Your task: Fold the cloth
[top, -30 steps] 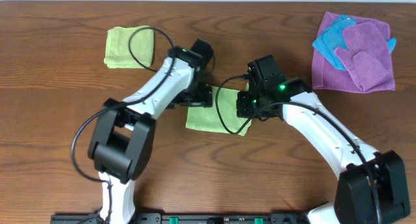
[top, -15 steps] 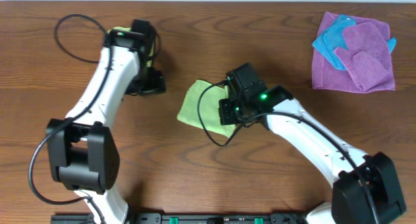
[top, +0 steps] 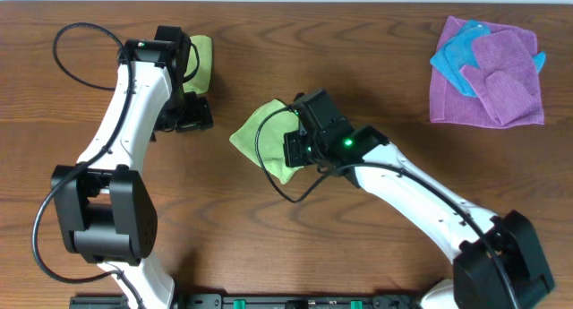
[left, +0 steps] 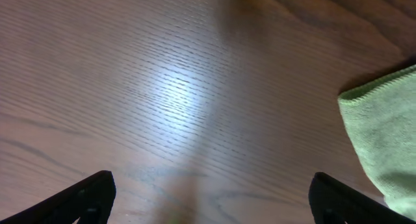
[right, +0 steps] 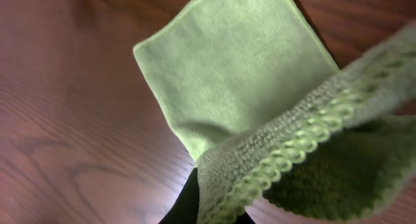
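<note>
The hem would fall short if I opened my right gripper now, as the cloth is uncovered; I need to first move the hem toward the spread cloth beyond my fingertips.
A light green cloth (top: pixel 255 136) lies near the table's middle, partly lifted and turned at an angle. My right gripper (top: pixel 298 148) is shut on its right edge. In the right wrist view the stitched hem (right: pixel 292 152) rises into the jaws (right: pixel 214 208), and the rest of the cloth (right: pixel 234 74) is spread on the wood. My left gripper (top: pixel 185 114) is open and empty over bare wood at the upper left. Its fingertips are wide apart in the left wrist view (left: pixel 211 204).
A second, folded green cloth (top: pixel 202 58) lies at the far left, partly behind the left arm; the middle cloth's corner shows in the left wrist view (left: pixel 387 139). A pile of purple and blue cloths (top: pixel 488 72) lies at the far right.
My left arm has let go and swung away from the middle cloth to the upper left. My right gripper has pulled the cloth leftward, and it now lies rotated.
</note>
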`<state>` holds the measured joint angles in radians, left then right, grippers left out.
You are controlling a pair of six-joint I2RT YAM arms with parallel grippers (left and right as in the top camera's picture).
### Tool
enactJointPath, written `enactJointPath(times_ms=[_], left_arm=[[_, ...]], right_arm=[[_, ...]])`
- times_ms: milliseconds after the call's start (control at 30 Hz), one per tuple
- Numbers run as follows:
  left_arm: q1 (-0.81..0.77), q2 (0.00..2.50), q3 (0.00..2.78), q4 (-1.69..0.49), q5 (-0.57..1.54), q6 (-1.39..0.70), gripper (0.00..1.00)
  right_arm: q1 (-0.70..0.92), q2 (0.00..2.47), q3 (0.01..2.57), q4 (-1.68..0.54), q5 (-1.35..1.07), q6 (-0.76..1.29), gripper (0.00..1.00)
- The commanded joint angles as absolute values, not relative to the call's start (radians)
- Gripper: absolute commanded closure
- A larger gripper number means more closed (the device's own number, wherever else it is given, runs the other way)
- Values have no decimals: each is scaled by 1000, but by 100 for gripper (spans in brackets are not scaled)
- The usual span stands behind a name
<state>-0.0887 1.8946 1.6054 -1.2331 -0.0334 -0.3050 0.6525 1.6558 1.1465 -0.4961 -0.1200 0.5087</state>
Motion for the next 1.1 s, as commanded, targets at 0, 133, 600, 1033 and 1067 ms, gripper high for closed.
enactJointPath(times_ms=[0,133,600,1033,1067], left_arm=[[-85,1876,1623,-1237,-22,-280,4],[-85,1876,1623,-1237,-22,-279,4],[-85,1876,1623,-1226,-22,-280,4],[-85,1876,1623,-1227,-22,-279,4],[-85,1876,1623,-1227,-21,-280,4]], right_arm=[[670,1692,1166,-465,-113,552,99],[687,1717,1166,-435,-135,572,99],[753,1771,1166,-327,-164,621,99],[762,1853,1167,-128,-30,596,97],[760,1853,1167,-117,-30,597,97]])
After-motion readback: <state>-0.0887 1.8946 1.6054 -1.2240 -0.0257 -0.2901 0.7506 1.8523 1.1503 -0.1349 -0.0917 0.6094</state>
